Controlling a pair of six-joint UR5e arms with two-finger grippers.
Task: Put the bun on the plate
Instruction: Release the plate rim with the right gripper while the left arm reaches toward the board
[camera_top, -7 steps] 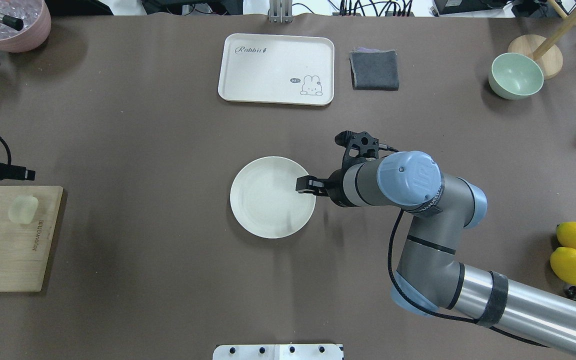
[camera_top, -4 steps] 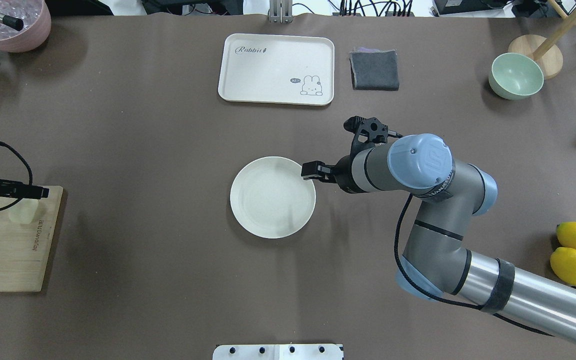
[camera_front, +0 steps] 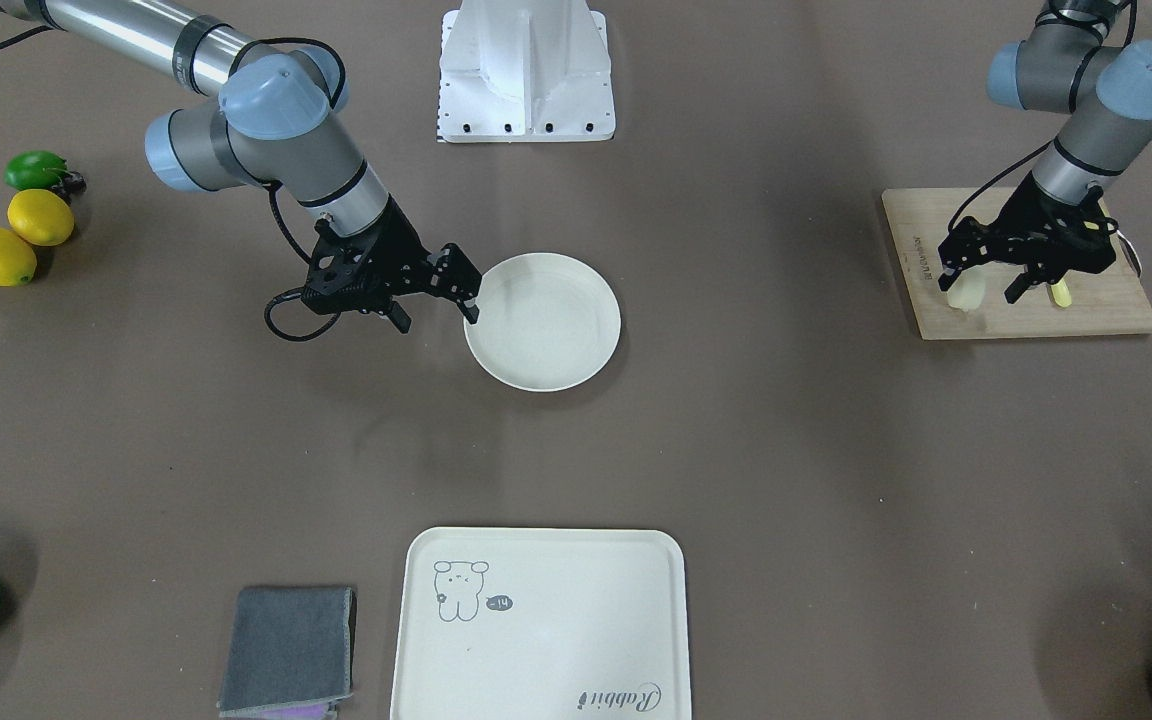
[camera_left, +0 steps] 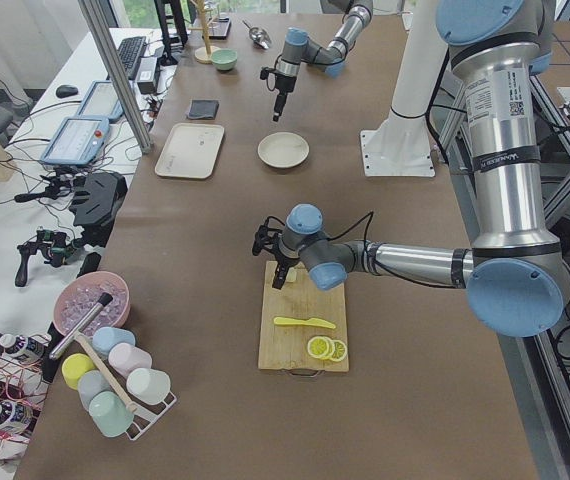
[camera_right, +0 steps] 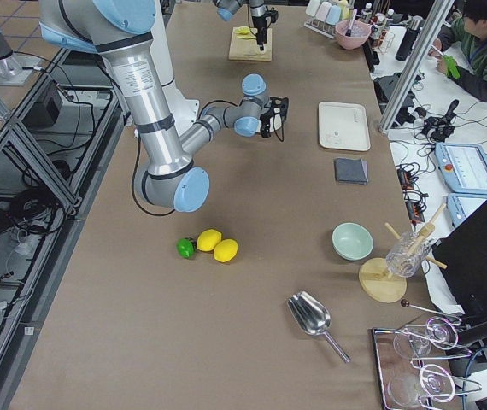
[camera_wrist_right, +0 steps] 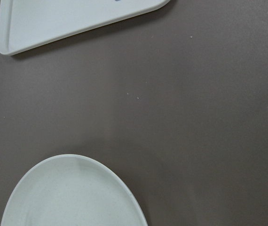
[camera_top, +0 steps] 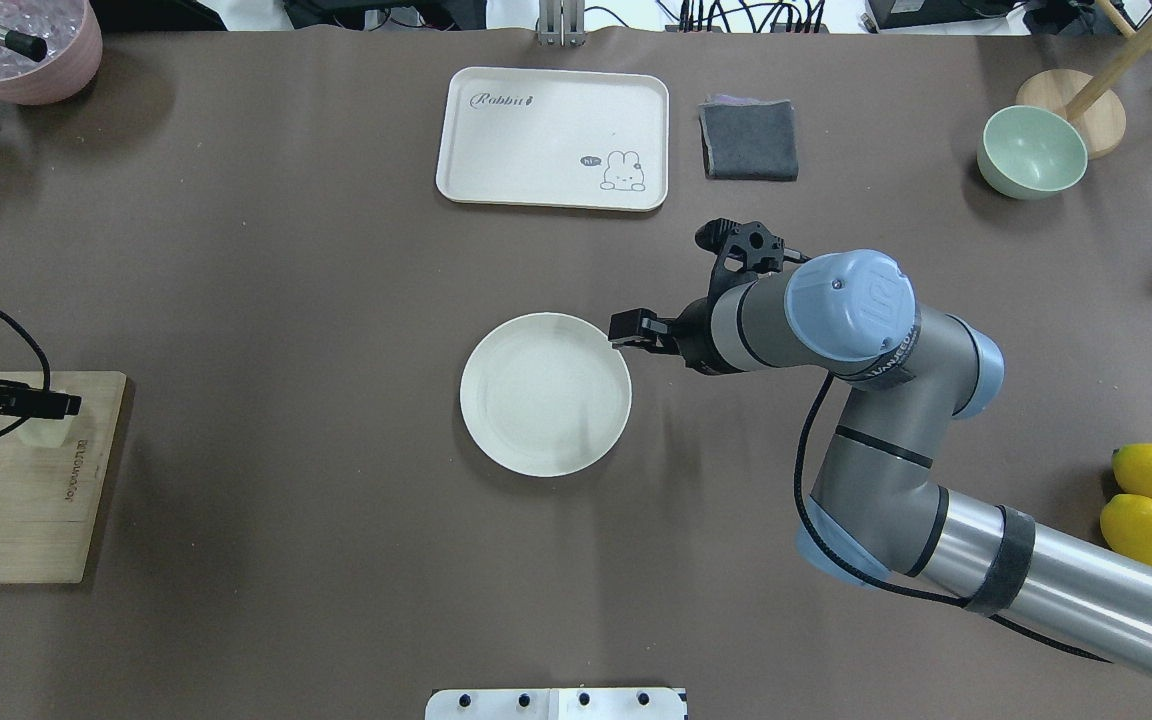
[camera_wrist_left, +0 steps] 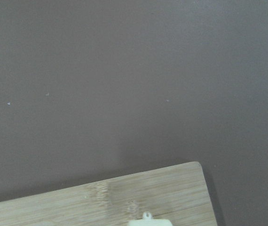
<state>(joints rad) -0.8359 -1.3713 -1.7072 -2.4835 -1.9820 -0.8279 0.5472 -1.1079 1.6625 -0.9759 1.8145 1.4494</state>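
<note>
The left gripper grabs the bun by its rounded body [camera_front: 965,292] next. Then it places the bun on the plate [camera_front: 543,322].
The bun [camera_front: 966,293] lies on the wooden cutting board [camera_front: 1026,300], and its top edge shows at the bottom of the left wrist view [camera_wrist_left: 148,221]. My left gripper [camera_front: 981,277] hangs open just over the bun, one finger on each side; from overhead it covers part of the bun [camera_top: 39,434]. The round cream plate [camera_top: 546,395] sits bare at the table's middle. My right gripper [camera_front: 436,310] is open and holds nothing, beside the plate's rim [camera_front: 542,320] on the robot's right side.
A cream tray [camera_top: 553,138] and a grey cloth [camera_top: 749,139] lie at the far side. A green bowl [camera_top: 1032,152] and lemons [camera_top: 1151,500] are on the right, a pink bowl [camera_top: 21,45] far left. A yellow knife [camera_left: 305,322] and lemon slices [camera_left: 327,349] share the board.
My right gripper has pulled back from over the plate to just outside its rim. The left gripper has moved in over the board and now stands over the bun.
</note>
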